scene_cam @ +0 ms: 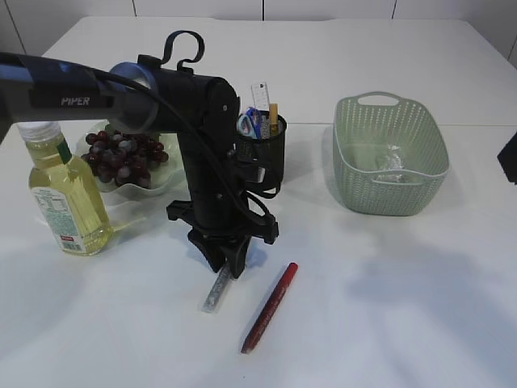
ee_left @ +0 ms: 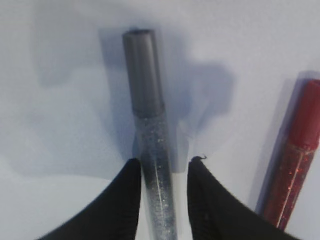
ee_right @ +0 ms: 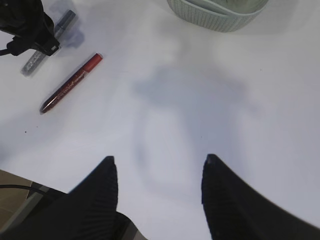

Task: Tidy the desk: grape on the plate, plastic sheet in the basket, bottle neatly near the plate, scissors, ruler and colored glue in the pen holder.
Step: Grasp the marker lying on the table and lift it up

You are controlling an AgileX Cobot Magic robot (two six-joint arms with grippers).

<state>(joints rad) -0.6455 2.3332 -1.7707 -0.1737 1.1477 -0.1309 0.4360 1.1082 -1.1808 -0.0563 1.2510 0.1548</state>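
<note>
The silver pen (scene_cam: 216, 293) is between my left gripper's fingers, which are close above the table, so my left gripper needs to close on the pen now.
A silver glitter glue pen (scene_cam: 216, 293) lies on the white table, and my left gripper (scene_cam: 229, 263) stands over it. In the left wrist view the open jaws (ee_left: 165, 162) straddle the silver pen (ee_left: 150, 125): the left finger touches it and a gap shows on the right. A red glitter glue pen (scene_cam: 271, 307) lies just right of it (ee_left: 295, 165). The grapes (scene_cam: 121, 153) sit on the plate (scene_cam: 161, 174). The bottle (scene_cam: 65, 198) stands upright in front of the plate. The black pen holder (scene_cam: 262, 153) holds scissors (scene_cam: 252, 123) and a ruler (scene_cam: 260, 95). My right gripper (ee_right: 159, 160) is open and empty above bare table.
The green basket (scene_cam: 388, 153) at the right holds the plastic sheet (scene_cam: 390, 162); its rim shows in the right wrist view (ee_right: 215, 12). That view also shows the red pen (ee_right: 70, 84) and the silver pen (ee_right: 31, 64) at the far left.
</note>
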